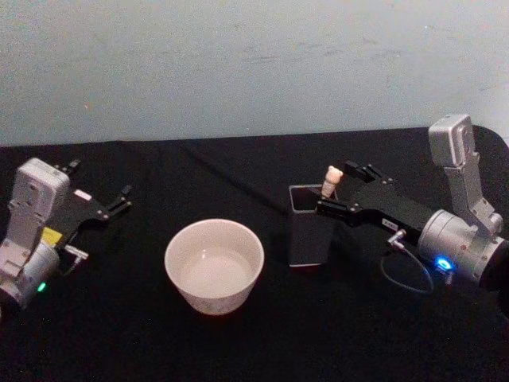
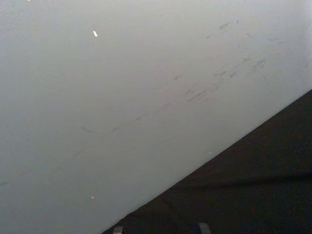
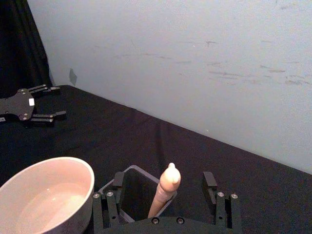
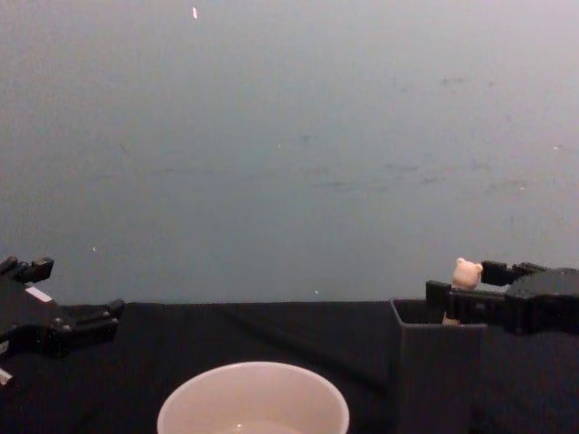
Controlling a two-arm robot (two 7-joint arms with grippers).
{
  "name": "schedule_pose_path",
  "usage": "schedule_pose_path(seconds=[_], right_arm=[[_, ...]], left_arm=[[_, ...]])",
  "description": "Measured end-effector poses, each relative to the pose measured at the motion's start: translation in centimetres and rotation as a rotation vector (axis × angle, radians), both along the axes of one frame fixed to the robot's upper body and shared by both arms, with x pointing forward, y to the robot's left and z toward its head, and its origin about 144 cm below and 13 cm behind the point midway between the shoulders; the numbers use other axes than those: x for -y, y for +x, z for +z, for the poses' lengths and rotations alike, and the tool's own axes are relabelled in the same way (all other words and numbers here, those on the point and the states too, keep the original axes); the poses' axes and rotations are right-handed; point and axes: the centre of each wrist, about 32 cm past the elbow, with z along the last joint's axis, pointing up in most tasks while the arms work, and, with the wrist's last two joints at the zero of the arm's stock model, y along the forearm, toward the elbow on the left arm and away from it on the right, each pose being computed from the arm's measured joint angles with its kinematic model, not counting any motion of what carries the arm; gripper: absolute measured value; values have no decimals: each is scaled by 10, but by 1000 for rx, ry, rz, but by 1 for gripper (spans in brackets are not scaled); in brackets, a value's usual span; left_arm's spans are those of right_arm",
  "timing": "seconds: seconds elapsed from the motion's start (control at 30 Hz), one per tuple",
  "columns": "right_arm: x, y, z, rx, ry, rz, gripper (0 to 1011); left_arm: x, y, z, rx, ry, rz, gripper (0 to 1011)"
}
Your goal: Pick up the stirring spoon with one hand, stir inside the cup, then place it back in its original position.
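Note:
I will pick up the stirring spoon by next gripping its handle just below the bear head (image 4: pixel 467 273) (image 3: pixel 162 194) with my right gripper, since the holder surrounds its lower end.
The stirring spoon (image 1: pixel 332 182) stands upright in a tall dark grey square holder (image 1: pixel 308 228), its beige handle and tiny bear head (image 4: pixel 467 273) sticking out above the rim. My right gripper (image 1: pixel 338 189) is open with one finger on each side of the handle (image 3: pixel 165 191), and a gap shows on both sides. The cream-white cup (image 1: pixel 215 267) sits left of the holder with clear liquid in it; its rim also shows in the right wrist view (image 3: pixel 73 163). My left gripper (image 1: pixel 102 178) rests open at the far left of the table.
A black cloth (image 1: pixel 262 342) covers the table, and a pale wall (image 1: pixel 254 64) rises close behind it. The holder stands about a hand's width from the cup. Open cloth lies in front of both and between the cup and the left gripper (image 4: pixel 77 289).

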Motion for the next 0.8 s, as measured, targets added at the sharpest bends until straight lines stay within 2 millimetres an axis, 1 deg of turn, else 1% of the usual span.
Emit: schedule_pose_path(seconds=[0.13,0.17,0.27,0.3,0.37,0.4,0.5,0.53,0.63,0.7,0.8], right_arm=[[0,0,0,0,0,0,993],[0,0,0,0,0,0,960],[0,0,0,1,0,0,925],[0,0,0,1,0,0,870],[0,0,0,1,0,1,839],[0,0,0,1,0,1,786],[0,0,0,1,0,1,733],[0,0,0,1,0,1,678],[0,0,0,1,0,1,592],[0,0,0,1,0,1,509],[0,0,0,1,0,1,429]], left_arm=[[0,0,0,0,0,0,1001],[0,0,0,0,0,0,1001],[0,0,0,0,0,0,1001],[0,0,0,0,0,0,1001],[0,0,0,0,0,0,1001],[0,0,0,0,0,0,1001],[0,0,0,0,0,0,1001],[0,0,0,0,0,0,1001],[0,0,0,0,0,0,1001],[0,0,0,0,0,0,1001],[0,0,0,0,0,0,1001]])
